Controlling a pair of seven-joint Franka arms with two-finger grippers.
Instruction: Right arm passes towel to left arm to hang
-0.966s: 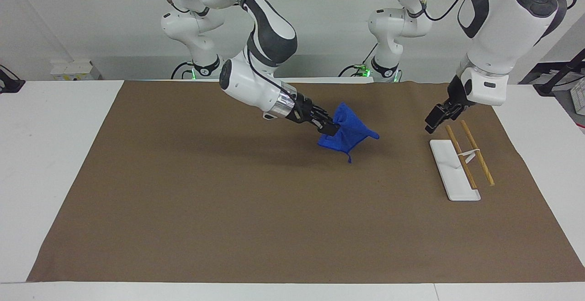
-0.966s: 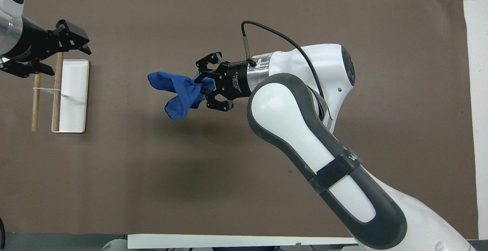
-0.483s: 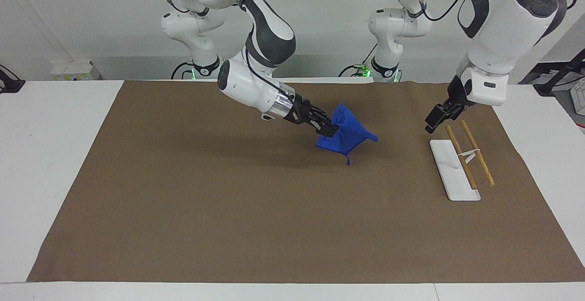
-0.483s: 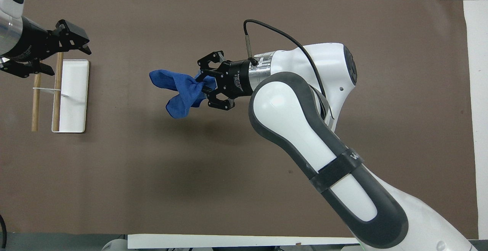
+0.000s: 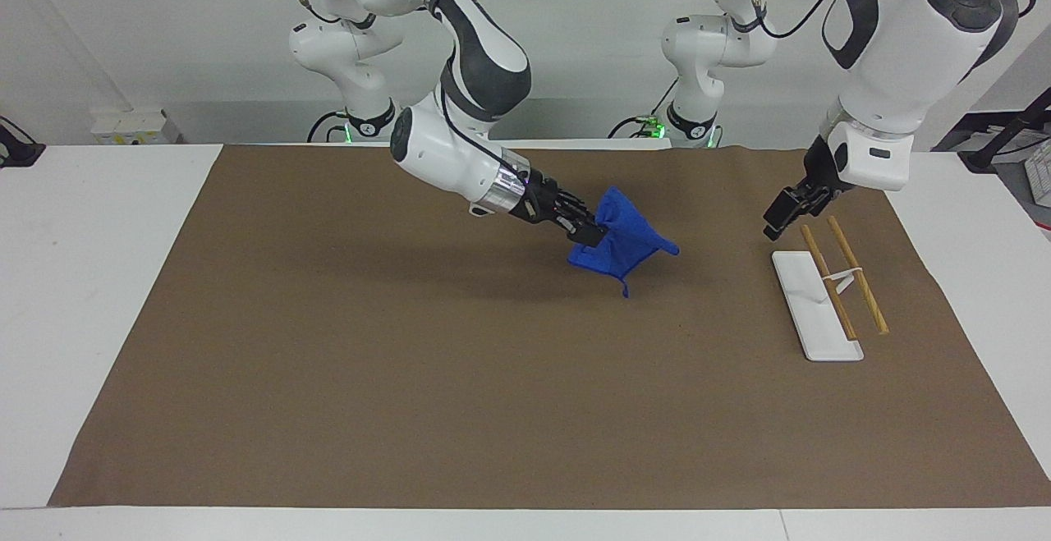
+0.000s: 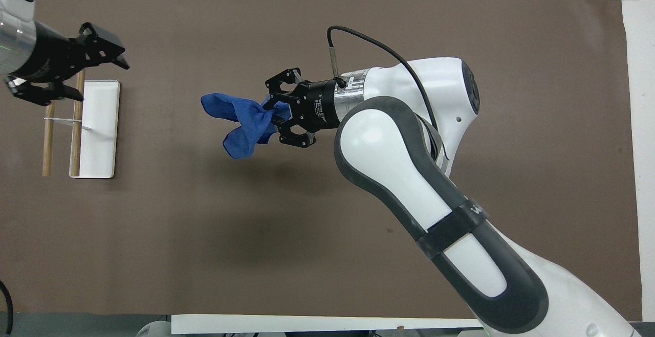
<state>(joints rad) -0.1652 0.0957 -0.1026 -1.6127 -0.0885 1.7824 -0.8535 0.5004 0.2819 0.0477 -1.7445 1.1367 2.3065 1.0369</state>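
The blue towel needs to hang over the rack's wooden rods, so the left gripper next needs to grab the towel by its loose end [image 6: 216,105].
My right gripper [image 5: 593,235] [image 6: 278,114] is shut on the bright blue towel [image 5: 626,237] [image 6: 239,122] and holds it up over the middle of the brown mat, with the cloth bunched and its thin loop [image 5: 625,290] hanging down. My left gripper [image 5: 773,224] [image 6: 97,66] hangs empty above the wooden rack [image 5: 844,277] [image 6: 62,122] near the left arm's end of the table, its fingers spread open. The towel is well apart from the left gripper.
The rack has two wooden rods on a white base plate [image 5: 809,303] [image 6: 100,127]. A brown mat [image 5: 410,377] [image 6: 204,224] covers the white table [image 5: 82,278].
The right gripper with the towel has barely shifted. In the overhead view the left gripper has moved slightly toward the middle of the table.
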